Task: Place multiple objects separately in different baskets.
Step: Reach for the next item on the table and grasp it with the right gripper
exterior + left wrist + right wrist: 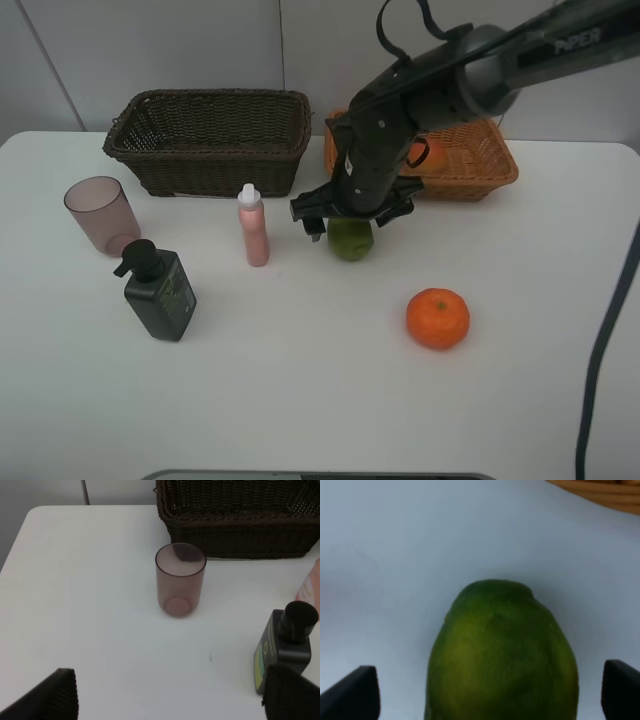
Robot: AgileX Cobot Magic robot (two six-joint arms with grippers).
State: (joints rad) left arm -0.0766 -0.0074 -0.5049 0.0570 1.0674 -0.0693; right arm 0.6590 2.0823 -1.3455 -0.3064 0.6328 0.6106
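Note:
My fingers end above the green round fruit's widest part (350,242) (501,686), so it isn't time to close yet. My right gripper should go lower first and then close on the fruit.
A green round fruit (351,243) (502,655) rests on the white table in front of the light orange-brown basket (482,172). My right gripper (350,222) (485,695) hangs over it, open, one finger on each side with gaps to the fruit. A red-yellow peach (432,153) lies in the light basket, partly hidden by the arm. The orange (437,318) sits nearer the front. My left gripper (170,700) is open and empty, a little short of the pinkish cup (180,580) (100,213). The dark brown basket (210,140) (235,520) stands behind.
A slim pink bottle (253,225) stands upright left of the green fruit. A dark green pump bottle (160,292) (285,645) stands beside the cup. The table edge (15,555) runs left of the cup. A dark cable (600,350) hangs at the right.

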